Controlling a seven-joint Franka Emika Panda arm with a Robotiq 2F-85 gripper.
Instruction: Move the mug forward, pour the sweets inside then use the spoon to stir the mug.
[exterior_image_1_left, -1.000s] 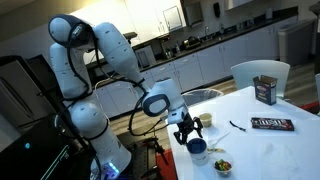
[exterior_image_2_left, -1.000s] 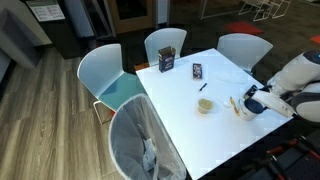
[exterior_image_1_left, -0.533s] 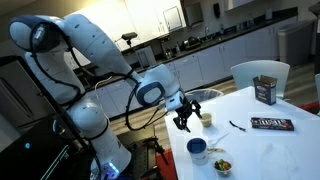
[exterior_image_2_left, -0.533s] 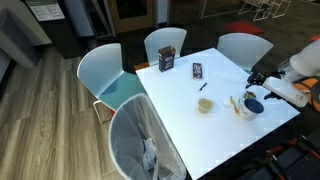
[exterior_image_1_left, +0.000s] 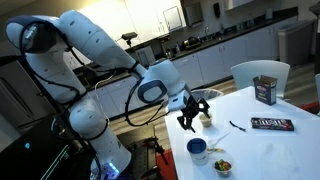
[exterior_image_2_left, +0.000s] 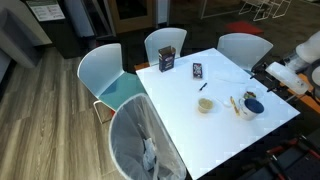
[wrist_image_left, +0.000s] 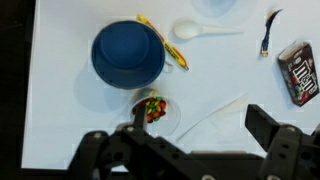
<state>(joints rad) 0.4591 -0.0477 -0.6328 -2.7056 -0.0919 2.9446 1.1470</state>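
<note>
I should grab the clear cup by its rim on the side away from the mug (wrist_image_left: 128, 55). The opposite side of the cup's rim then stays free to pour.
The blue mug (wrist_image_left: 128, 55) stands on the white table (wrist_image_left: 60, 100), seen from above in the wrist view and low near the table's edge in both exterior views (exterior_image_1_left: 198, 150) (exterior_image_2_left: 254, 104). Right beside it is a small clear cup of coloured sweets (wrist_image_left: 153, 108) (exterior_image_1_left: 222, 164). The thin dark object (wrist_image_left: 268, 35) (exterior_image_1_left: 240, 126) lies apart, further out on the table. My gripper (wrist_image_left: 190, 140) (exterior_image_1_left: 190, 116) hangs open and empty above the mug and the sweets, touching neither.
A pale yellowish stick (wrist_image_left: 165, 45) and a white scoop-like utensil (wrist_image_left: 190, 30) lie next to the mug. A small cream cup (exterior_image_2_left: 205, 105), a dark sweets packet (wrist_image_left: 300, 72) and a brown box (exterior_image_1_left: 265, 90) also sit on the table. Chairs (exterior_image_2_left: 110, 85) ring it.
My gripper was down at the mug a second ago. Its jaws have opened wide and it has risen away, leaving the mug standing on the table.
</note>
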